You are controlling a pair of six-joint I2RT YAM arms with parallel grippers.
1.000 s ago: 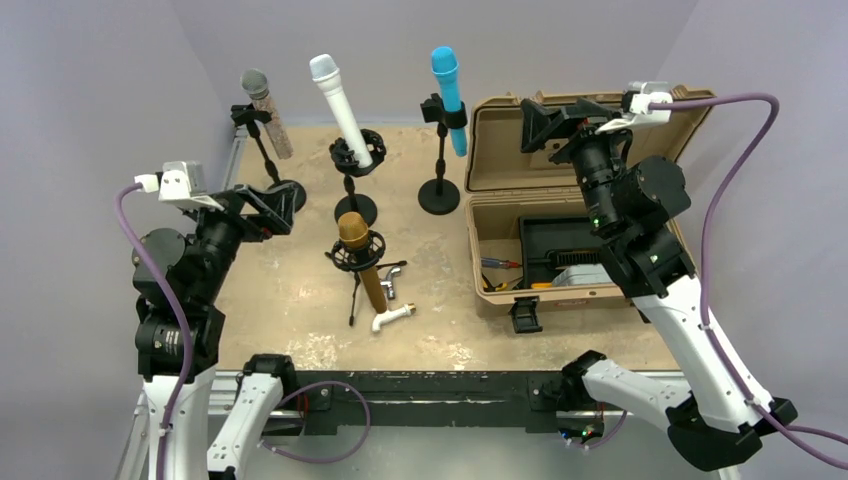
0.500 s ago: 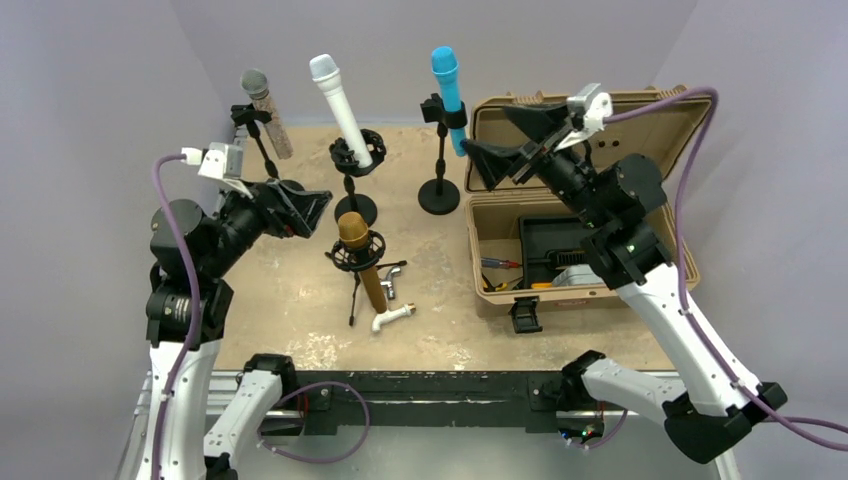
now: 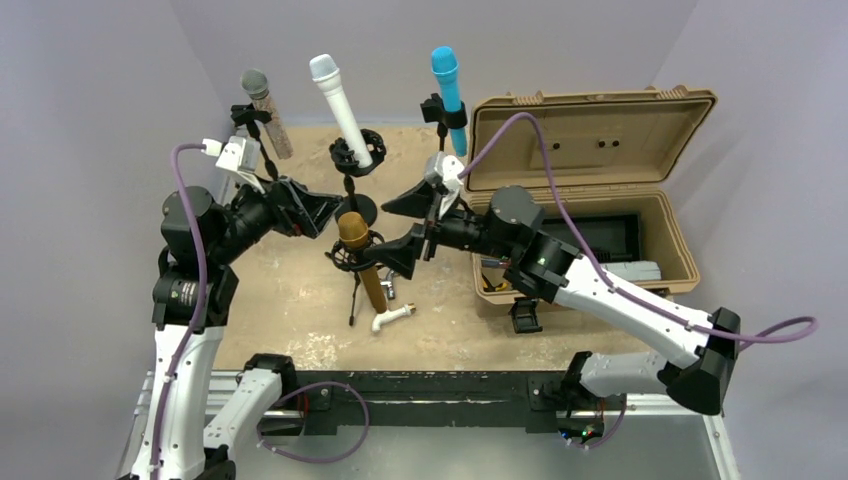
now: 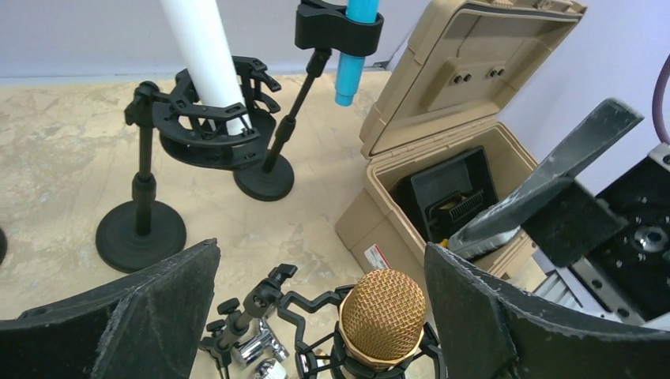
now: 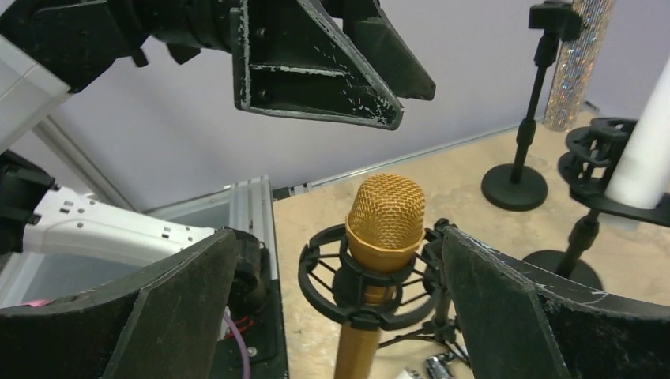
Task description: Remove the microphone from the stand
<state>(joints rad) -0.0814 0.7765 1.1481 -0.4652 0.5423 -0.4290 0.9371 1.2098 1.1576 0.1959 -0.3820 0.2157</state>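
My right gripper grabs the gold microphone by its mesh head (image 3: 353, 229) (image 5: 387, 212) next, since that leaves the microphone's body free to slide out of the ring mount.
A gold microphone (image 3: 352, 232) stands tilted in a black shock-mount stand (image 3: 355, 260) at the table's middle. My left gripper (image 3: 322, 212) is open just left of and above the microphone's head. My right gripper (image 3: 392, 228) is open just right of it, its fingers either side of the mount. In the left wrist view the gold head (image 4: 383, 316) sits low between my open fingers, nearer the right finger (image 4: 490, 316). In the right wrist view the microphone (image 5: 385, 212) and mount (image 5: 355, 288) sit between my open fingers (image 5: 182, 308), untouched. The left gripper (image 5: 316, 63) hangs above.
Three other microphones stand on stands at the back: glittery (image 3: 268, 110), white (image 3: 340, 110), blue (image 3: 447, 85). An open tan case (image 3: 580, 130) with tools fills the right side. Chrome and white pipe fittings (image 3: 392, 300) lie beside the gold microphone's tripod legs.
Both arms have swung in toward the gold microphone. The right gripper moved from above the case leftward and down to the mount. The left gripper moved right. Both stayed open.
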